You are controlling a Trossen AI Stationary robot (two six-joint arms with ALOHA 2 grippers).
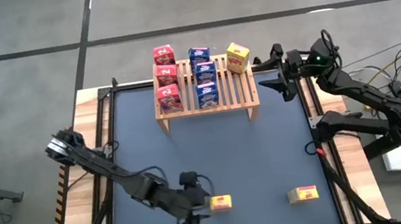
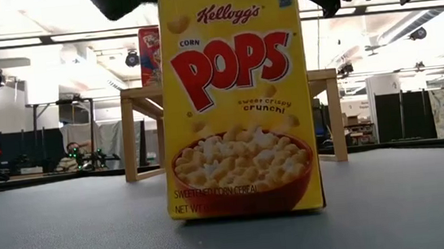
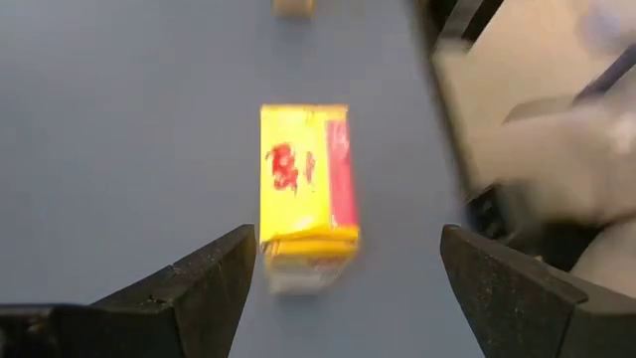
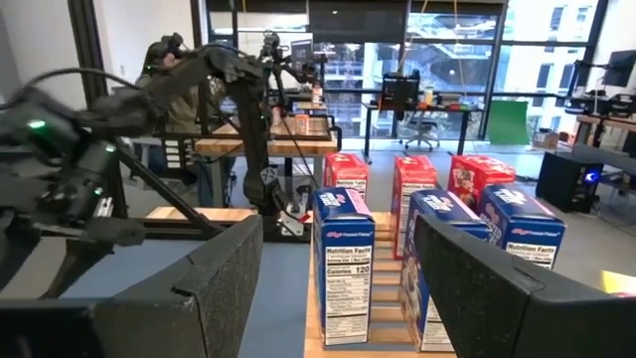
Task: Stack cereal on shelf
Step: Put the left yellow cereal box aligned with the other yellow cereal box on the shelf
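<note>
Next, my left gripper grabs the end with the white label (image 3: 306, 267) of the yellow Corn Pops box, to stack the box on the shelf.
The shelf (image 1: 207, 99), a light slatted rack, stands at the mat's far side. It carries three red cereal boxes (image 1: 166, 76), three blue ones (image 1: 204, 74) and one yellow box (image 1: 238, 57). Near the front edge a yellow Corn Pops box (image 1: 220, 202) stands upright (image 2: 240, 98). My left gripper (image 1: 204, 206) is open just left of it; in the left wrist view (image 3: 343, 288) its fingers stand on either side of the box (image 3: 303, 184), apart from it. My right gripper (image 1: 271, 69) is open, raised beside the shelf's right end, facing the boxes (image 4: 343, 259).
A second yellow box (image 1: 303, 194) stands on the mat to the right of the first, also seen far off (image 3: 293, 7). Open dark mat (image 1: 215, 157) lies between shelf and front boxes. Wooden table borders (image 1: 97, 134) and cables (image 1: 383, 70) flank the mat.
</note>
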